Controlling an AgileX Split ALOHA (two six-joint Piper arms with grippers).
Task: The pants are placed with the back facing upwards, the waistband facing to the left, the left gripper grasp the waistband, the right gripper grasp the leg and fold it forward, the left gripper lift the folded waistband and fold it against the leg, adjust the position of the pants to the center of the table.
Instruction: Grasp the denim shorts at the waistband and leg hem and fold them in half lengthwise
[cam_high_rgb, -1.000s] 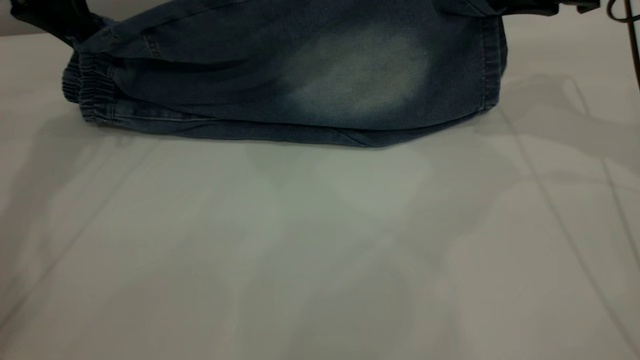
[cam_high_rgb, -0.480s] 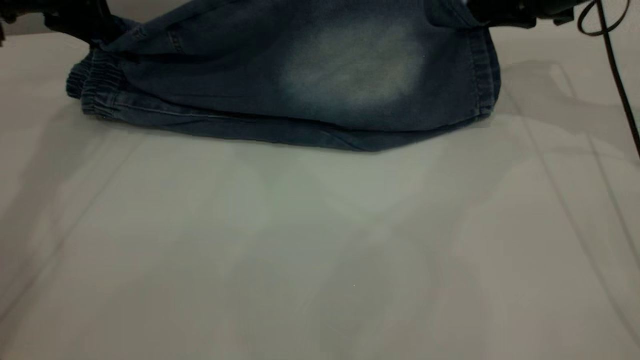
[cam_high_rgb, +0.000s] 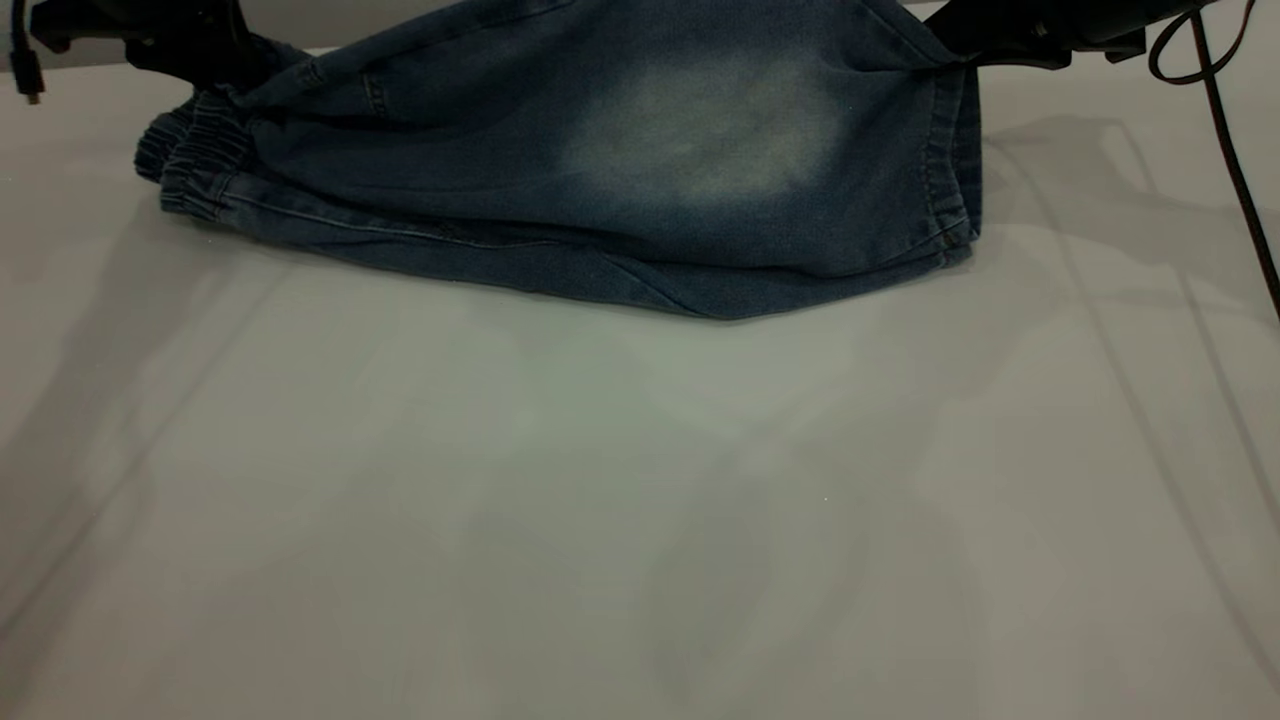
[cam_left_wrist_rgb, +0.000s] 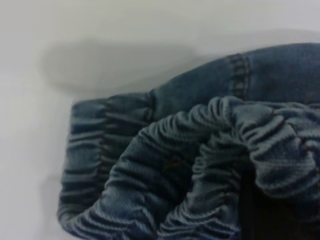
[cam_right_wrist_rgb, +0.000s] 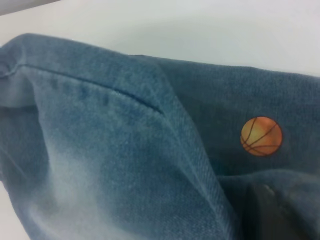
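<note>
The ruched waistband is low, and its lower fold lies flat on the tabletop, so the left gripper should open now.
The blue denim pants (cam_high_rgb: 600, 200) hang folded lengthwise between both grippers, their lower fold resting on the white table (cam_high_rgb: 640, 520). At the far left, my left gripper (cam_high_rgb: 225, 62) is shut on the ruched waistband (cam_high_rgb: 195, 165), which bunches over its dark finger (cam_left_wrist_rgb: 272, 215) in the left wrist view. The waistband (cam_left_wrist_rgb: 165, 165) fills most of that view. At the far right, my right gripper (cam_high_rgb: 950, 45) is shut on the leg (cam_high_rgb: 700, 130) near its stitched hem (cam_high_rgb: 950, 170); the pale oval faces the camera. The right wrist view shows denim (cam_right_wrist_rgb: 125, 165) and a basketball print (cam_right_wrist_rgb: 261, 136).
A black cable (cam_high_rgb: 1230, 150) hangs down at the right edge, behind the right arm. Bare white tabletop spreads in front of the pants, crossed by the arms' faint shadows.
Both grippers have carried the pants forward, toward the camera. The lower fold now lies nearer on the table, and the arms show more at the top corners.
</note>
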